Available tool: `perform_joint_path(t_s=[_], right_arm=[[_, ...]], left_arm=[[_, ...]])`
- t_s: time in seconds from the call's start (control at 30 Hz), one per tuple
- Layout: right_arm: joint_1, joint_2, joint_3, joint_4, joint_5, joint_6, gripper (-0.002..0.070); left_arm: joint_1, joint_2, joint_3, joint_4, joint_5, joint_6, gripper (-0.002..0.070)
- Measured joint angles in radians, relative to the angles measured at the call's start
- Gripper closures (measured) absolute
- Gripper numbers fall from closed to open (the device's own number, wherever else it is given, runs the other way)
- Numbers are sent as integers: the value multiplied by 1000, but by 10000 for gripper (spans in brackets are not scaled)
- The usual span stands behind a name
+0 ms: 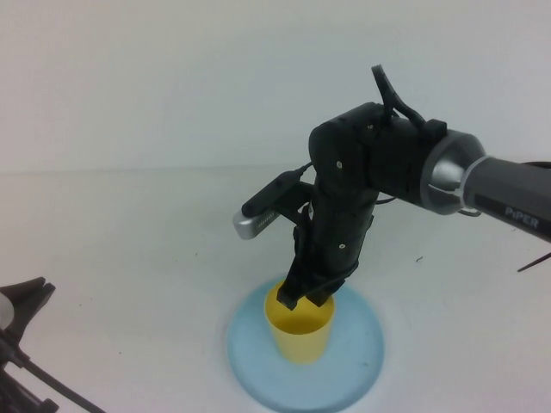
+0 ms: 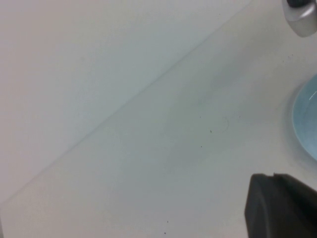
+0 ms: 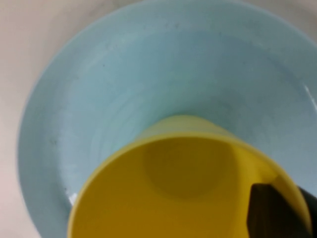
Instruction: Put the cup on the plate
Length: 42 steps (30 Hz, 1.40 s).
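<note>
The cup's base is resting inside the rim of the light blue plate, so my right gripper needs to open now and let go of the cup.
The yellow cup (image 1: 301, 340) stands upright at the middle of the light blue plate (image 1: 362, 366), and its base looks to be on the plate's surface. My right gripper (image 1: 306, 301) reaches down from above and is shut on the cup's far rim, one finger inside and one outside. In the right wrist view the cup (image 3: 168, 188) fills the foreground over the plate (image 3: 148, 74), with the right gripper (image 3: 293, 198) pinching its wall. My left gripper (image 1: 30, 297) is raised at the near left, shut and holding nothing; the left gripper (image 2: 273, 177) shows over bare table.
The white table (image 1: 129, 258) runs back to a pale wall. An edge of the plate (image 2: 308, 119) shows in the left wrist view, with the right arm's silver camera (image 2: 302, 17) above it. A dark cable (image 1: 52, 387) trails from the left arm.
</note>
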Motion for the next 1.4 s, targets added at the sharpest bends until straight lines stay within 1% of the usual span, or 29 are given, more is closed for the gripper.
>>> perform_joint_path(t_s=[0.13, 0.23, 0.3, 0.4, 0.5, 0.6, 0.77, 0.9, 1.0, 1.13, 1.27, 1.4], right_arm=[[0, 6, 0, 0, 6, 2, 643], [0, 6, 0, 0, 8, 10, 603], [0, 6, 0, 0, 11, 26, 527], [0, 6, 0, 0, 16, 61, 387], [0, 6, 0, -21, 27, 124, 320], [0, -1, 0, -51, 42, 171, 300], [0, -57, 0, -67, 71, 214, 293], [0, -145, 0, -67, 80, 246, 304], [10, -218, 0, -78, 86, 267, 342], [49, -328, 0, -147, 94, 292, 423], [113, -433, 0, -224, 103, 318, 530], [162, -529, 4, -249, 105, 327, 636]], left_arm=[[0, 0, 0, 0, 0, -2, 675], [0, 0, 0, 0, 0, -2, 675], [0, 0, 0, 0, 0, -2, 675], [0, 0, 0, 0, 0, -2, 675], [0, 0, 0, 0, -4, -2, 675], [0, 0, 0, 0, -7, -2, 675], [0, 0, 0, 0, -8, -2, 675], [0, 0, 0, 3, -8, -2, 675], [0, 0, 0, 17, -8, -2, 675], [0, 0, 0, 19, -6, -2, 675], [0, 0, 0, 23, -5, -2, 675], [0, 2, 0, 25, -3, -2, 675]])
